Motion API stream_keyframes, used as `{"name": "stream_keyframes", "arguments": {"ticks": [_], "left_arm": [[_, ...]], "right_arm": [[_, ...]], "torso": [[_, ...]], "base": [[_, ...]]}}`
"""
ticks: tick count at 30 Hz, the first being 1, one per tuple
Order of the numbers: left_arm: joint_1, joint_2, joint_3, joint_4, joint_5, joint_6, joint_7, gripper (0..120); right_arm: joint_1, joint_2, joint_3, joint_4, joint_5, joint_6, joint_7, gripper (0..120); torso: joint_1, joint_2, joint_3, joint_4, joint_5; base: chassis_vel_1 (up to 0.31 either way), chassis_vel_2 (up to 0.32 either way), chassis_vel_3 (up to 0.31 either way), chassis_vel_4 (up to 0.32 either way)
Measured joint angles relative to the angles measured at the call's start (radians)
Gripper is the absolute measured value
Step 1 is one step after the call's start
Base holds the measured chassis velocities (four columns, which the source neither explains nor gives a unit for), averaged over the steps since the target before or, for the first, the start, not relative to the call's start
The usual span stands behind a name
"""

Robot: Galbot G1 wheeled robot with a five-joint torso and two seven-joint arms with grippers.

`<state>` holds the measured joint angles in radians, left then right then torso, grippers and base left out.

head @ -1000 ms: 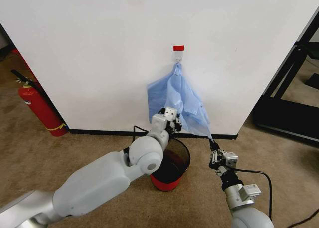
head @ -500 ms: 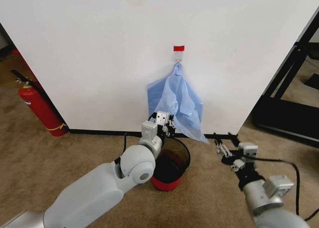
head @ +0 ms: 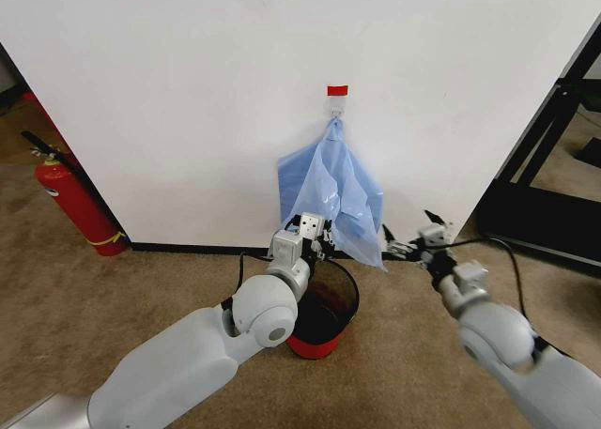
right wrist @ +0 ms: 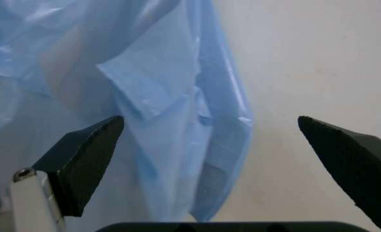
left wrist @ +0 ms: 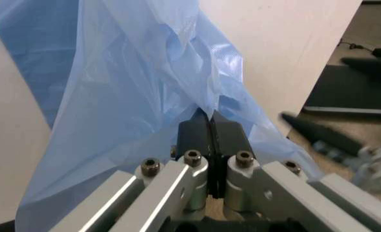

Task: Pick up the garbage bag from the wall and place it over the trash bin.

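I need to grab the garbage bag next with my right gripper by its loose side edge, which sticks out from the wall while the garbage bag's body (head: 326, 187) hangs slack.
The light-blue garbage bag (head: 333, 190) hangs from a red-and-white hook tag (head: 336, 91) on the white wall (head: 188, 91). Directly under it on the carpet stands the trash bin (head: 324, 302), black mesh with a red base. My left gripper (head: 315, 237) is above the bin's rim at the bag's lower edge, and in the left wrist view the left gripper (left wrist: 210, 128) is shut on a fold of the garbage bag (left wrist: 132, 96). My right gripper (head: 406, 230) is open just right of the bag's lower corner. In the right wrist view the right gripper (right wrist: 210, 121) straddles the corner of the garbage bag (right wrist: 177, 130) without touching it.
A red fire extinguisher (head: 70, 199) stands at the wall on the left. A black metal frame (head: 554, 185) occupies the right side. A black baseboard (head: 188, 249) runs along the wall's foot. Brown carpet (head: 141, 288) lies open around the bin.
My right gripper let go of the bag's lower corner, opened wide and rose toward the wall. The stretched corner swung back. My left gripper shifted slightly, still at the bag's lower edge.
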<state>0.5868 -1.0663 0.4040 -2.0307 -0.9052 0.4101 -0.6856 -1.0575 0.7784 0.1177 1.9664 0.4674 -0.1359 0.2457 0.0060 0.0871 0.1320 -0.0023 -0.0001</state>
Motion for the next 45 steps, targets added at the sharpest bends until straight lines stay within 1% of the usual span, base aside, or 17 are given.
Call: {"name": "stream_keyframes", "arguments": {"ticks": [8, 12, 15, 16, 17, 18, 23, 26, 27, 31, 33, 34, 36, 40, 41, 42, 45], "left_arm": [[-0.005, 0.012, 0.012, -0.002, -0.004, 0.001, 0.000, 0], [-0.005, 0.017, 0.013, -0.006, -0.005, 0.001, 0.000, 0], [-0.005, 0.017, 0.013, -0.007, -0.005, 0.001, 0.000, 0], [-0.004, 0.017, 0.014, -0.007, -0.005, 0.002, 0.000, 0], [-0.004, 0.017, 0.014, -0.007, -0.005, 0.002, 0.000, 0], [0.000, 0.015, 0.016, -0.007, -0.005, 0.002, 0.000, 0], [0.011, 0.011, 0.017, -0.007, -0.005, 0.002, 0.000, 0], [0.013, 0.013, 0.019, -0.007, -0.004, 0.002, 0.000, 0], [0.013, 0.013, 0.019, -0.007, -0.004, 0.002, 0.000, 0], [0.014, 0.014, 0.019, -0.007, -0.004, 0.003, 0.000, 0], [0.013, 0.014, 0.019, -0.008, -0.004, 0.003, -0.001, 0], [0.013, 0.014, 0.019, -0.008, -0.004, 0.003, -0.001, 0], [0.013, 0.014, 0.019, -0.010, -0.004, 0.003, -0.001, 0], [0.018, 0.018, 0.020, -0.013, -0.003, 0.003, -0.001, 0], [0.018, 0.020, 0.020, -0.014, -0.003, 0.003, -0.001, 0], [0.018, 0.020, 0.020, -0.014, -0.003, 0.003, -0.001, 0], [0.020, 0.023, 0.019, -0.017, -0.003, 0.003, -0.001, 0]], "right_arm": [[0.079, 0.070, -0.088, -0.101, -0.094, -0.006, 0.000, 100], [0.112, 0.088, -0.111, -0.140, -0.105, -0.006, 0.011, 99], [0.138, 0.092, -0.136, -0.163, -0.108, -0.005, 0.013, 95], [0.155, 0.094, -0.153, -0.175, -0.119, -0.003, 0.015, 90], [0.155, 0.094, -0.153, -0.175, -0.119, -0.003, 0.015, 90], [0.172, 0.099, -0.167, -0.189, -0.155, 0.014, 0.013, 86], [0.194, 0.105, -0.185, -0.206, -0.192, 0.032, 0.011, 82], [0.202, 0.110, -0.188, -0.214, -0.197, 0.031, 0.018, 71], [0.202, 0.110, -0.188, -0.214, -0.197, 0.031, 0.018, 71], [0.204, 0.116, -0.188, -0.213, -0.171, 0.000, 0.040, 52], [0.204, 0.121, -0.184, -0.211, -0.161, -0.006, 0.053, 46], [0.204, 0.121, -0.184, -0.211, -0.161, -0.006, 0.053, 46], [0.204, 0.125, -0.181, -0.210, -0.157, -0.006, 0.065, 36], [0.202, 0.127, -0.179, -0.207, -0.163, 0.006, 0.076, 19], [0.202, 0.126, -0.178, -0.206, -0.165, 0.008, 0.076, 16], [0.202, 0.126, -0.178, -0.206, -0.165, 0.008, 0.076, 16], [0.202, 0.125, -0.177, -0.204, -0.157, 0.006, 0.081, 4]], "torso": [[0.000, 0.000, 0.000, 0.0000, 0.0002], [0.000, 0.000, 0.000, 0.0001, 0.0000], [0.000, 0.000, 0.000, -0.0001, 0.0000], [0.000, 0.000, 0.000, 0.0001, 0.0000], [0.000, 0.000, 0.000, 0.0001, 0.0000], [0.000, 0.000, 0.000, 0.0000, -0.0001], [0.000, 0.000, 0.000, 0.0000, 0.0000], [0.000, 0.000, 0.000, 0.0000, 0.0001], [0.000, 0.000, 0.000, 0.0000, 0.0001], [0.000, 0.000, 0.000, -0.0001, 0.0001], [0.000, 0.000, 0.000, 0.0000, 0.0001], [0.000, 0.000, 0.000, 0.0000, 0.0001], [0.000, 0.000, 0.000, 0.0000, 0.0001], [0.000, 0.000, 0.000, 0.0000, 0.0000], [0.000, 0.000, 0.000, 0.0000, 0.0001], [0.000, 0.000, 0.000, 0.0000, 0.0001], [0.000, 0.000, 0.000, 0.0000, 0.0001]], "base": [[0.000, 0.000, 0.000, 0.000], [0.000, 0.000, 0.000, 0.000], [0.000, 0.000, 0.000, 0.000], [0.000, 0.000, 0.000, 0.000], [0.000, 0.000, 0.000, 0.000], [0.000, 0.000, 0.000, 0.000], [0.000, 0.000, 0.000, 0.000], [0.000, 0.000, 0.000, 0.000], [0.000, 0.000, 0.000, 0.000], [0.000, 0.000, 0.000, 0.000], [0.000, 0.000, 0.000, 0.000], [0.000, 0.000, 0.000, 0.000], [0.000, 0.000, 0.000, 0.000], [0.000, 0.000, 0.000, 0.000], [0.000, 0.000, 0.000, 0.000], [0.000, 0.000, 0.000, 0.000], [0.000, 0.000, 0.000, 0.000]]}}
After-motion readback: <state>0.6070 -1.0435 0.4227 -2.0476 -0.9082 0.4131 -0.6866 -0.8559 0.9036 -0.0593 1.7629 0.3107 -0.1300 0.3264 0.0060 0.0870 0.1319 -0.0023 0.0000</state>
